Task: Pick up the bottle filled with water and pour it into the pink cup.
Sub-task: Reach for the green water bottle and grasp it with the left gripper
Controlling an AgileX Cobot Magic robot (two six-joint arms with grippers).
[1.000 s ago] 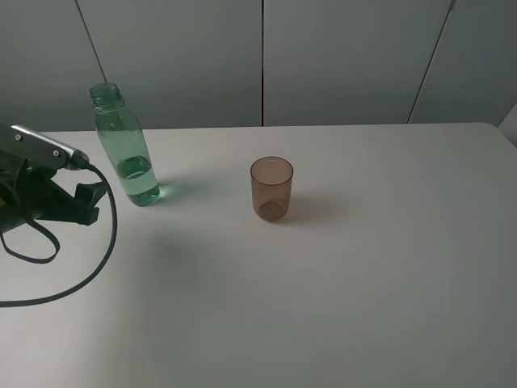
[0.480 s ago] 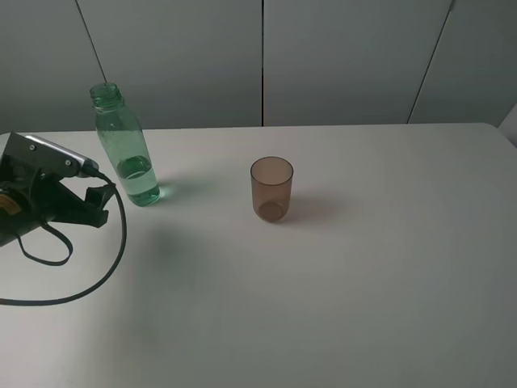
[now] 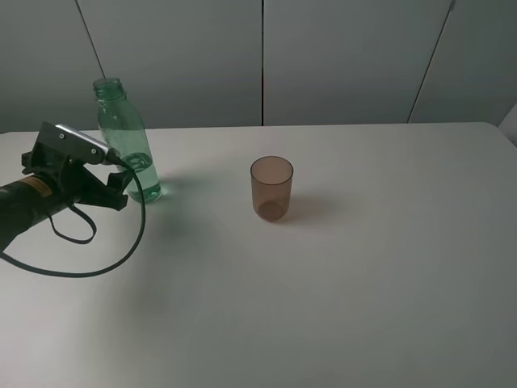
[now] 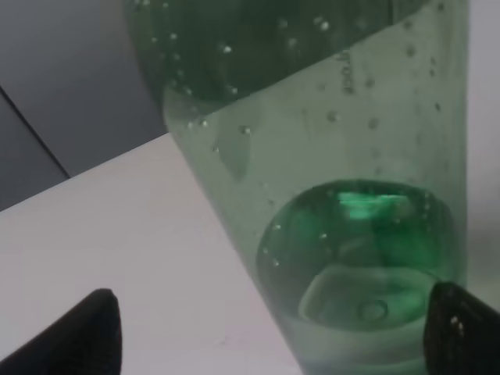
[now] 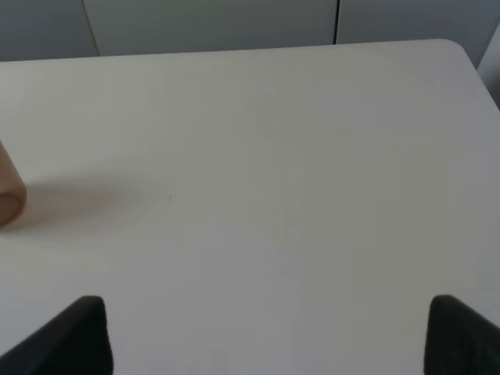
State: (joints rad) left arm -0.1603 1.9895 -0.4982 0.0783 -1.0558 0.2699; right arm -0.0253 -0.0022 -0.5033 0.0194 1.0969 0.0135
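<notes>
The left gripper grabs the bottle's body near its base next, which leaves the bottle's opening free to pour into the pink cup (image 3: pixel 271 188).
The green transparent bottle (image 3: pixel 123 137) stands uncapped at the table's back left, with water in its lower part. My left gripper (image 3: pixel 121 191) is open at the bottle's base, on its left side. In the left wrist view the bottle (image 4: pixel 344 195) fills the space just ahead of the left gripper (image 4: pixel 269 336), whose two dark fingertips stand wide apart on either side. The pink cup (image 3: pixel 271 188) stands upright and empty-looking mid-table, well right of the bottle. Its edge shows in the right wrist view (image 5: pixel 8 195). My right gripper (image 5: pixel 269 336) is open and empty, out of the exterior view.
The white table (image 3: pixel 363 283) carries only the bottle and cup. A black cable (image 3: pixel 89 267) loops from the left arm over the table's left side. A grey panelled wall (image 3: pixel 339 56) stands behind the table's far edge.
My left arm has moved right and toward the back, bringing the open gripper up to the bottle's base. The bottle's neck looks slightly shifted. The cup has not moved.
</notes>
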